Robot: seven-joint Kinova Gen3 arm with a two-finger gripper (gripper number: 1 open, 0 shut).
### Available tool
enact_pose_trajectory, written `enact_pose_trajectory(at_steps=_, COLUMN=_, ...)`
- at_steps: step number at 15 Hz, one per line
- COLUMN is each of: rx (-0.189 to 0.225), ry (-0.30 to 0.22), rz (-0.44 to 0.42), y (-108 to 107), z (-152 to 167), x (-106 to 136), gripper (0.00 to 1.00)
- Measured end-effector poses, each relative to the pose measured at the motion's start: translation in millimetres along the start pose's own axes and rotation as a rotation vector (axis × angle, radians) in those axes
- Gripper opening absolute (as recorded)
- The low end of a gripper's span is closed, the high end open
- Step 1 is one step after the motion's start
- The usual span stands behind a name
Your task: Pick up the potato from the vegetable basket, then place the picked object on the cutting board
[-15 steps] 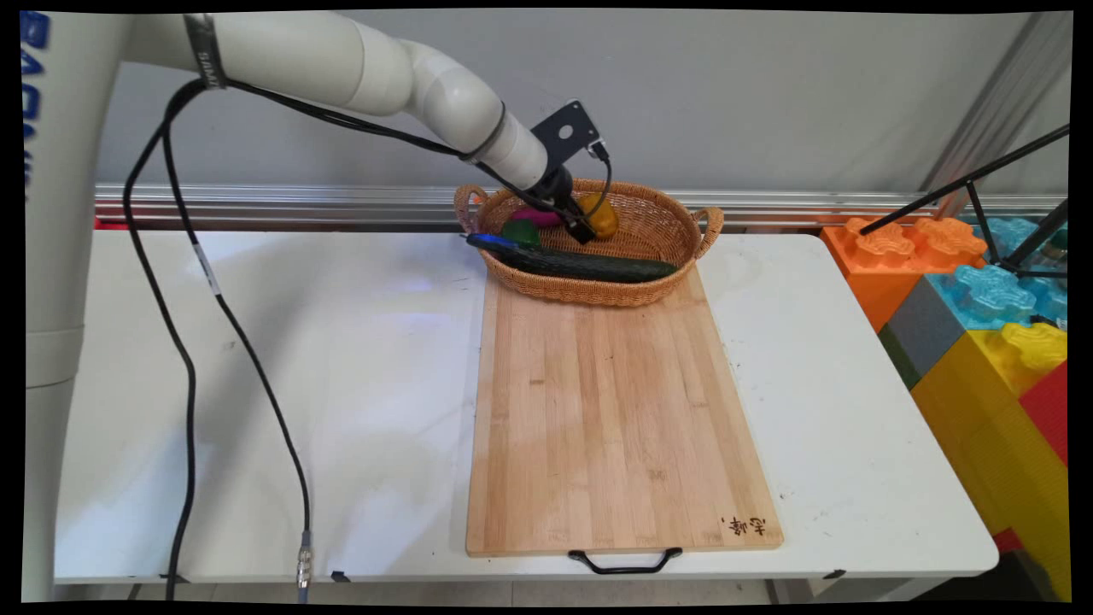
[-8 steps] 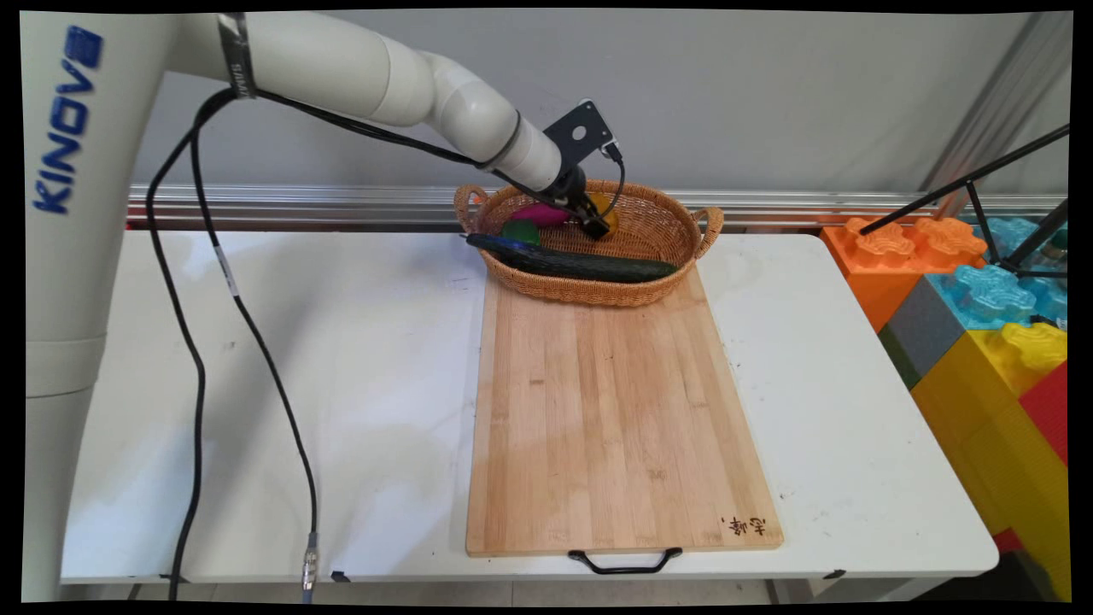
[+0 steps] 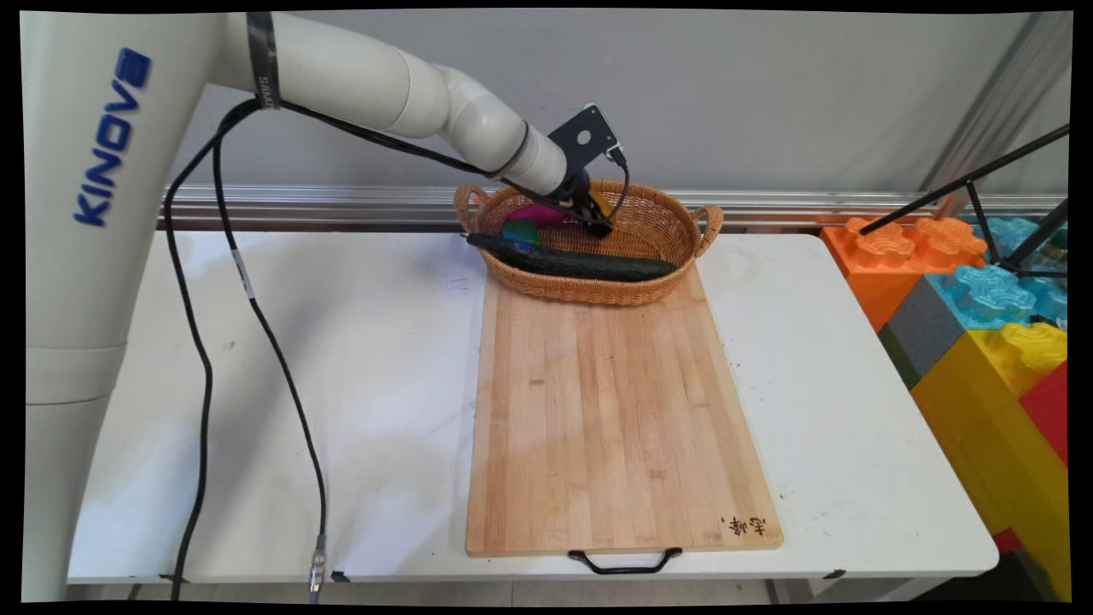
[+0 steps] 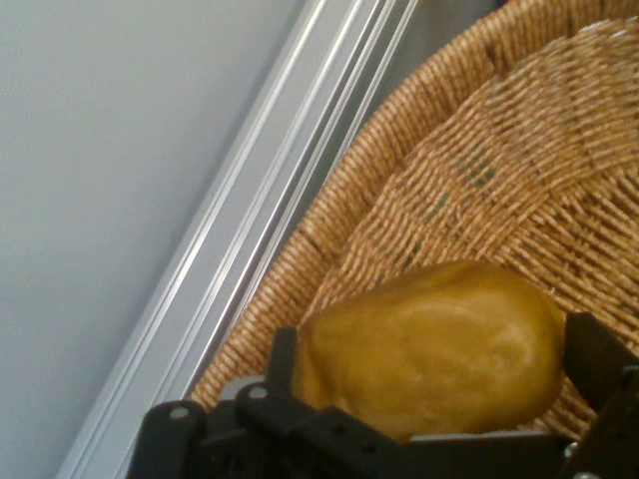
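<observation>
Next, my gripper will take hold of the yellow-brown potato by its rounded ends to lift it out of the woven basket.
My gripper [image 3: 600, 224] reaches down into a woven basket [image 3: 598, 295] at the far end of the wooden cutting board [image 3: 615, 410]. In the hand view the gripper [image 4: 431, 349] is open, with one finger close on each side of a yellow-brown potato [image 4: 439, 334] lying against the basket's wall [image 4: 519, 180]. In the main view the hand hides most of that potato [image 3: 605, 206]. A long dark cucumber [image 3: 589, 265] lies across the basket's near side. A green item [image 3: 521, 231] and a magenta one [image 3: 534, 213] sit at the basket's left.
Black cables [image 3: 256, 325] hang from the arm over the table's left half. Large coloured toy blocks [image 3: 982, 325] and a black tripod [image 3: 999, 213] stand off the table's right edge. A metal rail [image 3: 341, 205] runs along the wall behind.
The gripper has moved a little to the right and deeper into the basket, closing in around the yellow-brown potato. The potato has shifted slightly; the other things in the basket have not moved.
</observation>
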Motion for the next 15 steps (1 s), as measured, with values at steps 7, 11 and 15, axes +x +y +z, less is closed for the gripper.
enact_pose_trajectory(at_steps=7, rx=0.004, ry=-0.004, rz=-0.015, y=4.2, z=8.9, x=-7.1, gripper=1.00)
enact_pose_trajectory(at_steps=11, rx=0.000, ry=-0.008, rz=-0.022, y=6.7, z=11.4, x=-11.5, gripper=1.00)
enact_pose_trajectory(at_steps=15, rx=-0.003, ry=-0.004, rz=-0.016, y=8.3, z=10.1, x=-13.8, gripper=0.00)
